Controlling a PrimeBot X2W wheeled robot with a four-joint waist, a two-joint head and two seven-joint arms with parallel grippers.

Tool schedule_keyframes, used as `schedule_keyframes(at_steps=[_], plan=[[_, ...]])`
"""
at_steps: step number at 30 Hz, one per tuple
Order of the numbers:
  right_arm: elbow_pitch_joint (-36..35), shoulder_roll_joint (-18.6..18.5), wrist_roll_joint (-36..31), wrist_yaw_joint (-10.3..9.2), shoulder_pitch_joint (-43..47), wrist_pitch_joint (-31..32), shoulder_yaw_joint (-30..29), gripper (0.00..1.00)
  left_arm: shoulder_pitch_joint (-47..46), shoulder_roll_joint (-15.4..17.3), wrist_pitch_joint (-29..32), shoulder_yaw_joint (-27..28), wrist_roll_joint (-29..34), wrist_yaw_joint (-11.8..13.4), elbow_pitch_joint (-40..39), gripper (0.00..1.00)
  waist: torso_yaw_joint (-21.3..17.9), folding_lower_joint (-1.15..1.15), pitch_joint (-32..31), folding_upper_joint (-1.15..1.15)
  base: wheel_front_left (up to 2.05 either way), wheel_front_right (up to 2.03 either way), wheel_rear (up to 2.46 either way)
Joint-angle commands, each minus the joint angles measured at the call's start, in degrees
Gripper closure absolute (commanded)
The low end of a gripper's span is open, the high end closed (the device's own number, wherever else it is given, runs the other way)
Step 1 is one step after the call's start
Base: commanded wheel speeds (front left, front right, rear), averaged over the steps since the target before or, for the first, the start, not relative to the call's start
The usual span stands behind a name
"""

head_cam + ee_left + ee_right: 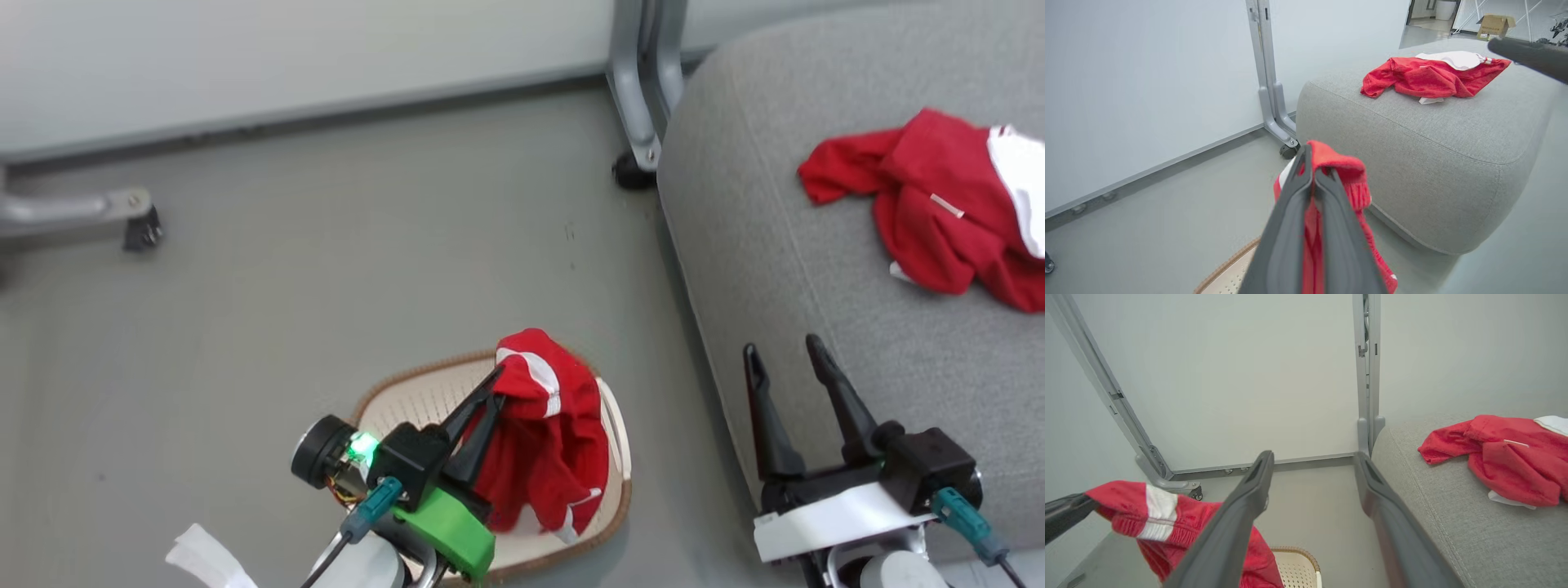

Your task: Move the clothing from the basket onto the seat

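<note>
The red garment's waistband edge is held up open, and the garment's slack cloth (549, 470) hangs below it. My right gripper should grab the red garment by its gathered waistband edge (572, 403) next.
My left gripper (495, 384) is shut on a red garment with white stripes (547, 433), holding it lifted above the cream basket (408, 400) on the floor. The same garment (1347, 171) drapes over the closed fingers in the left wrist view, and it hangs at the left (1155, 514) in the right wrist view. A second red and white garment (939, 196) lies crumpled on the grey seat (816, 286), and it shows on top of the seat (1429, 77) in the left wrist view. My right gripper (788, 359) is open and empty over the seat's near edge.
A grey metal frame leg with a caster (641, 163) stands against the seat's far left corner. Another leg with a caster (139, 220) sits on the floor at the left. A pale wall panel runs along the back. A cardboard box (1494, 25) is far behind the seat.
</note>
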Motion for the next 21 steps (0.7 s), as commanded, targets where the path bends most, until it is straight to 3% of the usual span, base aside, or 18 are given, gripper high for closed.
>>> schedule_keyframes(at_steps=[1, 12, 21], plan=[[0.6, -0.2, 0.0, -0.06, 1.6, -0.2, 0.6, 0.00, 2.2, 0.1, 0.0, 0.7, 0.8, 0.4, -0.4, 1.00, 1.9, 0.01, -11.1, 0.00, 0.00, 0.00, 0.00], [2.5, -0.8, 1.4, -0.06, 3.7, -0.2, 3.6, 0.00, 3.9, -2.8, 0.0, 8.5, 0.5, 1.9, -8.2, 1.00, 1.6, 0.01, -15.0, 0.00, 0.00, 0.00, 0.00], [3.0, -1.3, 4.8, -0.06, 3.8, -0.2, 8.6, 0.00, 1.4, -2.8, 0.0, 8.6, 1.8, 1.3, -10.9, 1.00, 1.5, 0.01, -15.1, 0.00, 0.00, 0.00, 0.00]])
